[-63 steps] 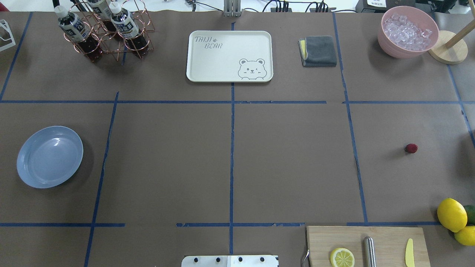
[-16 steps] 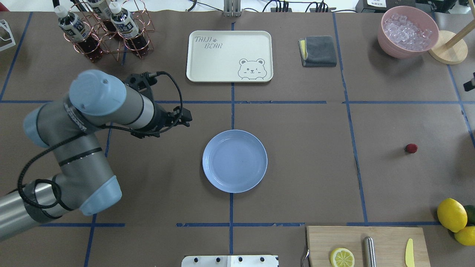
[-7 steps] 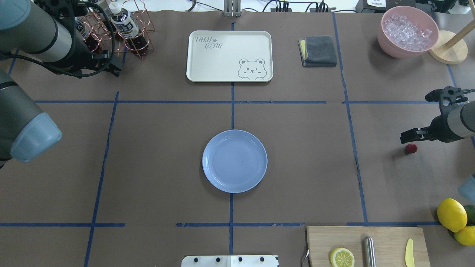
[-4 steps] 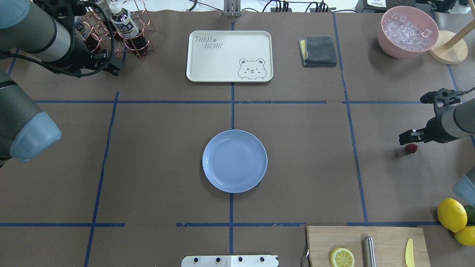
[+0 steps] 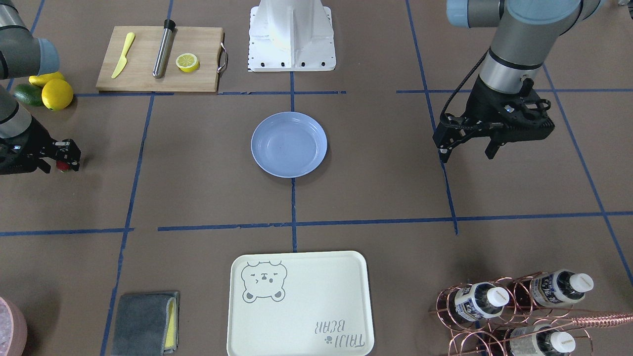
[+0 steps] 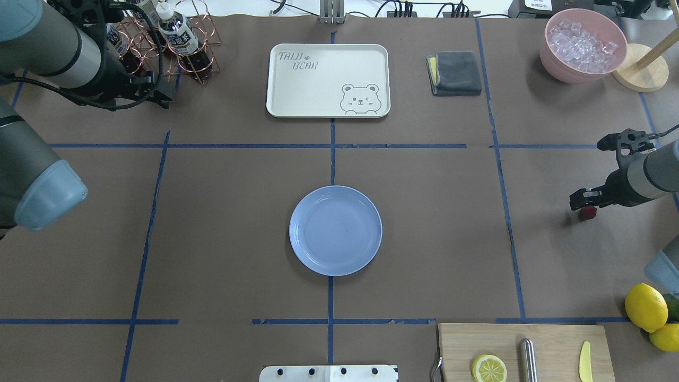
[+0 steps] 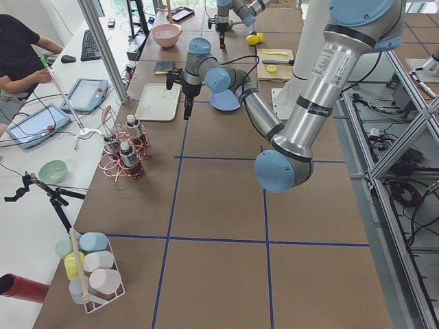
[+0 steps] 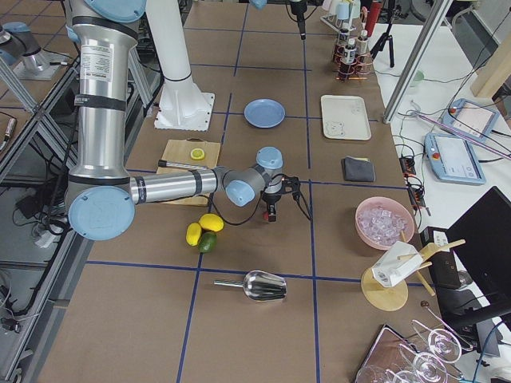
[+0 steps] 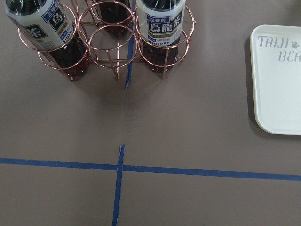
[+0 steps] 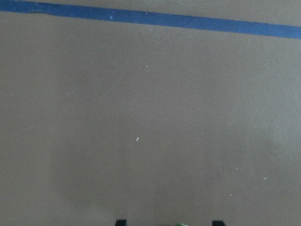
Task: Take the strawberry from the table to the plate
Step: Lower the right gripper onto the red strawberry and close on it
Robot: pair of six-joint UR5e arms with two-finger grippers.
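My right gripper takes hold of the strawberry by its red body (image 5: 63, 166) next, to move it onto the plate (image 5: 289, 144).
The strawberry (image 6: 587, 213), small and dark red, lies on the brown table (image 6: 424, 239) at the right side. My right gripper (image 6: 582, 200) hangs just over it, open. In the right wrist view its two fingertips (image 10: 121, 222) show at the bottom edge with the berry's green top (image 10: 180, 224) between them. The front view shows the strawberry (image 5: 63, 165) under the right gripper (image 5: 59, 159). At the table's centre sits the light blue plate (image 6: 335, 230) (image 5: 289, 144), with nothing on it. My left gripper (image 5: 467, 150) hovers open far from both, near the bottle rack.
A copper rack with bottles (image 6: 159, 48) stands at the far left, the cream bear tray (image 6: 328, 79) at the far middle, a grey cloth (image 6: 455, 73) and a pink bowl of ice (image 6: 582, 45) to its right. Lemons (image 6: 645, 306) and a cutting board (image 6: 525, 350) lie near right.
The plate went from the left side to the centre and the left arm drew back to the far left. In the last second the right gripper edged left and closer over the strawberry.
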